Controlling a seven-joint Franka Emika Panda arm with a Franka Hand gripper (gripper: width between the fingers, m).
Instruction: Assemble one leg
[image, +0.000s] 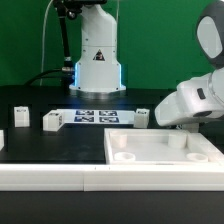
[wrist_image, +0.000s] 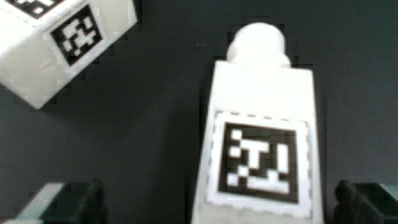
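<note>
My gripper should close on the leg: its fingers reach down on both sides, and its rounded peg (wrist_image: 262, 42) points away.
In the wrist view a leg (wrist_image: 263, 120) lies on the dark table. It is a white block with a black-and-white tag (wrist_image: 267, 160) on its upper face and a rounded peg (wrist_image: 262, 42) at its far end. My gripper (wrist_image: 222, 205) is open, with one finger on each side of this leg, close to it and with a gap on both sides. A second leg (wrist_image: 63, 45) lies apart from it. In the exterior view my gripper (image: 180, 124) hangs low at the exterior view's right behind the panel, and it hides the leg between the fingers.
The large white panel with round sockets (image: 205, 152) lies in front at the exterior view's right. Three loose legs (image: 20, 115) (image: 52, 121) (image: 143, 117) lie in a row. The marker board (image: 95, 117) lies before the robot base (image: 97, 60).
</note>
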